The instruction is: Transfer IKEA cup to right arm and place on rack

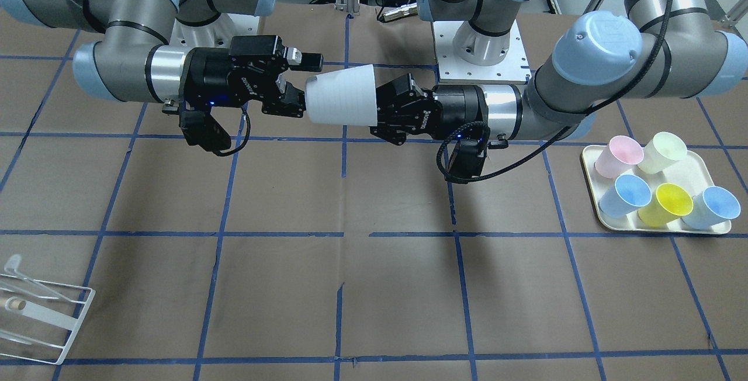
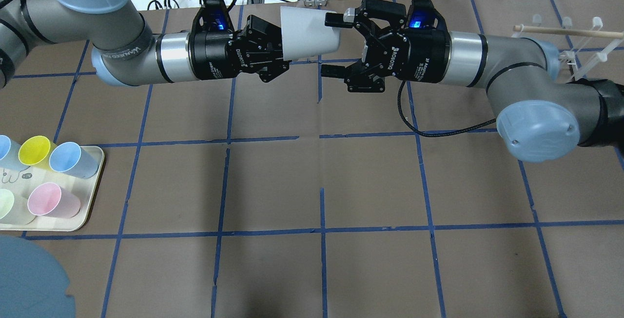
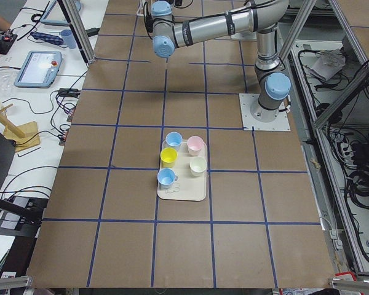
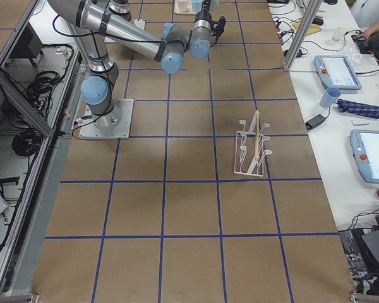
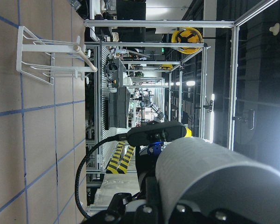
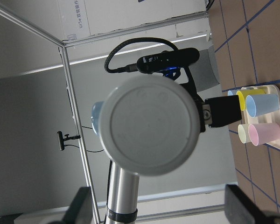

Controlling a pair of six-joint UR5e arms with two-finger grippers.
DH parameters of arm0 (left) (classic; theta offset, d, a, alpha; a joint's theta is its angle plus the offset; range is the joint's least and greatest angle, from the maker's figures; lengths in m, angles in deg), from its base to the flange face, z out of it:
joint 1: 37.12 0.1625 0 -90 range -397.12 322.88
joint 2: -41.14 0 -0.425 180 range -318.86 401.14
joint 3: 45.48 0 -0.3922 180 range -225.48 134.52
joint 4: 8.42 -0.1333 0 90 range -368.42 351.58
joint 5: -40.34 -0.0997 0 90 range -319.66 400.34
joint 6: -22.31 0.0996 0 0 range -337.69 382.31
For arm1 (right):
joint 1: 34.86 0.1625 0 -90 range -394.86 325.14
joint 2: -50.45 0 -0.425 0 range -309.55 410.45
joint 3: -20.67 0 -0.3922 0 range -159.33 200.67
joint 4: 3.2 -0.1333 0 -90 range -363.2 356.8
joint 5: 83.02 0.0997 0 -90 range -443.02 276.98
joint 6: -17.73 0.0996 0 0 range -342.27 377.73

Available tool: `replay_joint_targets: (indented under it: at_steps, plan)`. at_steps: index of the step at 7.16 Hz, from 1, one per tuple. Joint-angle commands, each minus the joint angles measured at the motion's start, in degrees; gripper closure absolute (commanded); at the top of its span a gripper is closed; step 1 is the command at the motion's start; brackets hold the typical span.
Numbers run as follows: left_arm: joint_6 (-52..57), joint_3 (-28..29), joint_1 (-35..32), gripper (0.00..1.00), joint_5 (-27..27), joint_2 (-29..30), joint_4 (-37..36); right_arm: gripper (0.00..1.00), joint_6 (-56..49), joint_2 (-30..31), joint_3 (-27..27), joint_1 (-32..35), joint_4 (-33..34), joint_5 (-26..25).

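My right gripper grabs the pale cup by its narrow base end point(image 1: 317, 97) next, to take the cup over for the rack point(image 1: 41, 317).
The pale grey IKEA cup point(image 1: 342, 97) lies on its side in mid-air above the table's far middle, also seen in the overhead view point(image 2: 307, 32). My left gripper point(image 1: 383, 109) is shut on its wide rim end, as the overhead view shows point(image 2: 282, 47). My right gripper point(image 1: 307, 84) is open, with its jaws wide on either side of the cup's narrow base point(image 2: 334, 44). The right wrist view shows the cup's round bottom point(image 6: 151, 126) straight ahead. The white wire rack point(image 1: 41, 317) stands at the table's right end point(image 2: 570, 40).
A cream tray point(image 1: 660, 226) with pink, pale green, yellow and two light blue cups sits at the table's left end point(image 2: 92, 196). Brown table surface with blue tape grid point(image 2: 321, 181). Operators' desks with tablets lie beyond the far edge point(image 4: 338, 69).
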Motion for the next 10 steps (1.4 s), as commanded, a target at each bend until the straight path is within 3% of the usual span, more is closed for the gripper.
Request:
replay_joint_targets:
  at_steps: [1, 3, 6, 9, 10]
  plan:
    - [0.95, -0.19, -0.04, 1.00, -0.33, -0.34, 2.90, 0.00, 0.54, -1.12, 0.45, 0.00, 0.43, 0.23]
    - [1.30, -0.27, -0.04, 1.00, -0.41, -0.17, 4.30, 0.03, 4.56, -0.24, 0.45, -0.09, 0.61, 0.32]
    - [1.30, -0.28, -0.04, 1.00, -0.41, 0.10, 6.24, 0.26, 4.85, -0.24, 0.36, -0.09, 2.10, 0.23]
    - [1.13, -0.19, 0.05, 1.00, -0.76, 0.18, 6.77, 0.57, 4.94, -0.24, 0.36, -0.18, 2.10, 0.32]
    - [1.22, -0.19, 0.05, 0.92, -0.76, 0.01, 7.38, 0.63, 4.94, -0.15, 0.36, -0.18, 2.10, 0.32]
